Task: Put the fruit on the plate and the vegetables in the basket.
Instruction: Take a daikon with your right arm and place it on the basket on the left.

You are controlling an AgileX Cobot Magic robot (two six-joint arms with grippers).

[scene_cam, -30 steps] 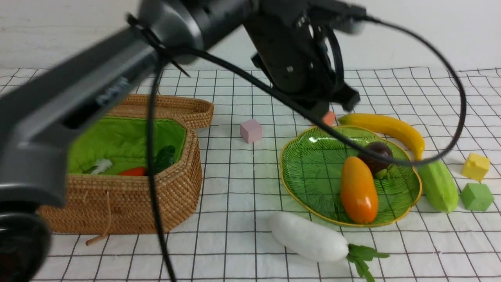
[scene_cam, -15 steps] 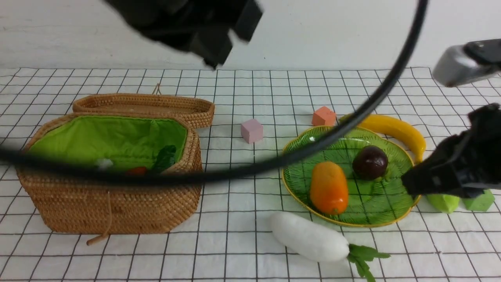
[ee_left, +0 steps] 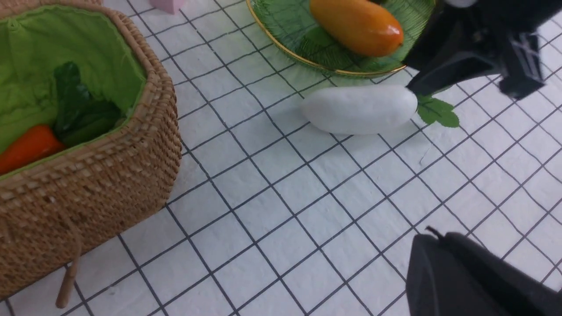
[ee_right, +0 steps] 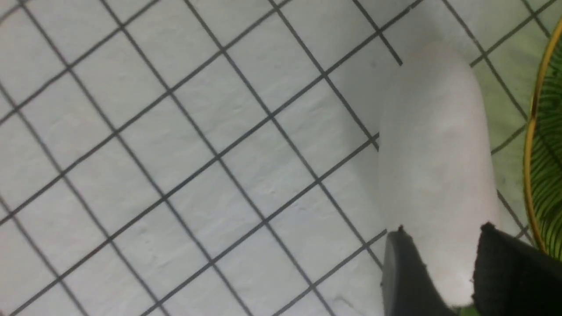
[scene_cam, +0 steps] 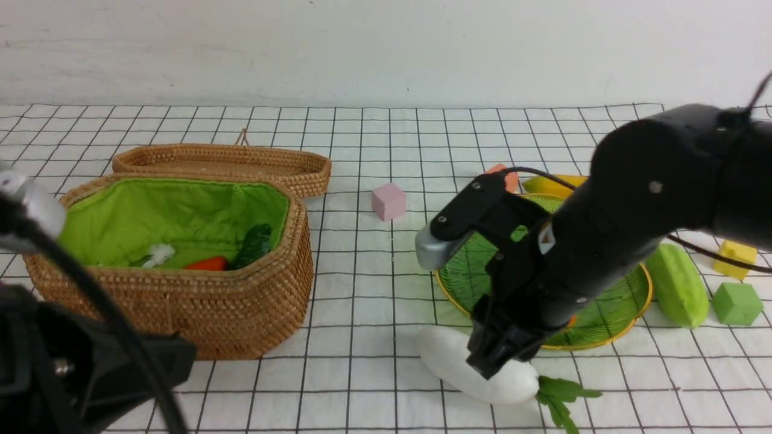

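The robot needs to get this vegetable into the basket, so its right gripper should next grab the white radish [scene_cam: 458, 361] around the middle of its white body.
My right gripper [scene_cam: 490, 366] has come down on the leafy end of the white radish [scene_cam: 458, 361], which lies on the cloth in front of the green plate [scene_cam: 640, 298]. Its jaws are open, both fingertips still above the radish [ee_right: 439, 166]. My right arm hides most of the plate; the mango [ee_left: 355, 26] lies on it, and the mangosteen is hidden. The banana [scene_cam: 546, 184] lies behind the plate and the cucumber [scene_cam: 675, 283] to its right. The carrot [scene_cam: 206, 263] lies in the basket [scene_cam: 181, 313]. My left gripper [ee_left: 432, 237] is shut and empty, near the front left.
The flat woven lid [scene_cam: 223, 163] sits behind the basket. A pink cube [scene_cam: 388, 201] lies to the left of the plate and an orange cube [scene_cam: 505, 176] behind it. A yellow cube [scene_cam: 733, 253] and a green cube [scene_cam: 734, 303] lie at the far right.
My left arm pulled back from above the plate to the front left. My right arm swung in from the right, down onto the radish, and its jaws widened. The mango shifted and turned on the plate.
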